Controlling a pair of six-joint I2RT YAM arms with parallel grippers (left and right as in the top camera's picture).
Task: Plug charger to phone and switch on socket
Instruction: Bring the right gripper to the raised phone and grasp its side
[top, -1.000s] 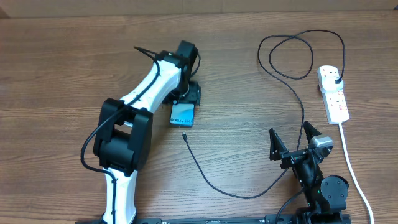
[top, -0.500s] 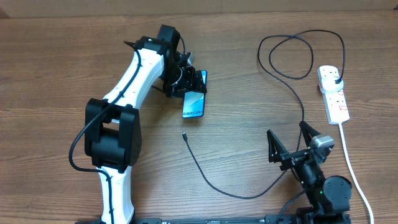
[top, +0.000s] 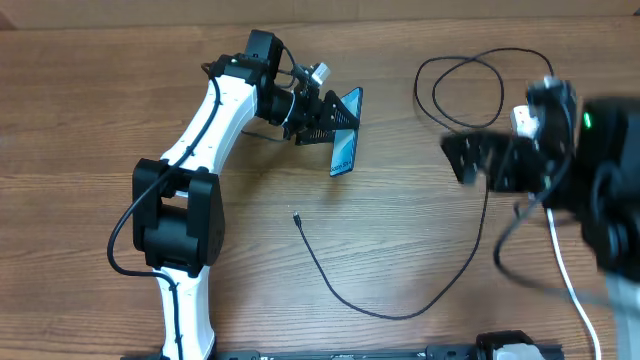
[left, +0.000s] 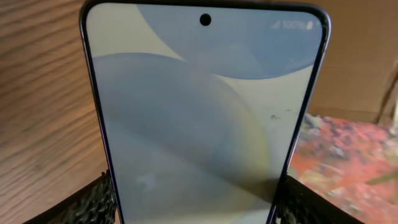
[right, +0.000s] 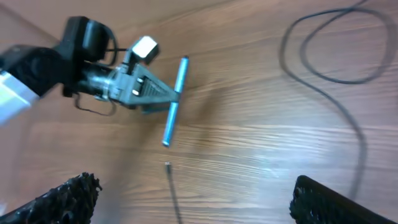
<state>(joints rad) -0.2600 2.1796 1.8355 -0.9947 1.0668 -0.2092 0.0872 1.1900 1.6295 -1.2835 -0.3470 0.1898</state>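
Observation:
The phone (top: 346, 140) should be grabbed next by my right gripper across its thin long edge. This will free my left gripper and keep the ends clear for plugging.
My left gripper (top: 325, 120) is shut on the phone (top: 346, 140) and holds it above the table, tilted up on its long edge. In the left wrist view the phone's light screen (left: 199, 112) fills the frame between my fingers (left: 199, 214). The charger's connector tip (top: 296, 216) lies on the wood below the phone, and its black cable (top: 400, 315) curves right and loops (top: 470, 90) toward the socket (top: 520, 120), which my blurred right arm mostly hides. My right gripper (top: 478, 160) is open and empty (right: 199, 205), high over the table. The right wrist view shows the phone (right: 174, 106), the tip (right: 168, 165) and the cable loop (right: 336, 71).
The socket's white cord (top: 565, 275) runs down the right side toward the front edge. The left arm's white links (top: 215, 120) stretch from the front left to the middle back. The table is bare wood (top: 90, 100).
My left gripper has lifted the phone, carried it right and turned it on edge. My right arm has risen from the front right toward the socket and blurs with motion.

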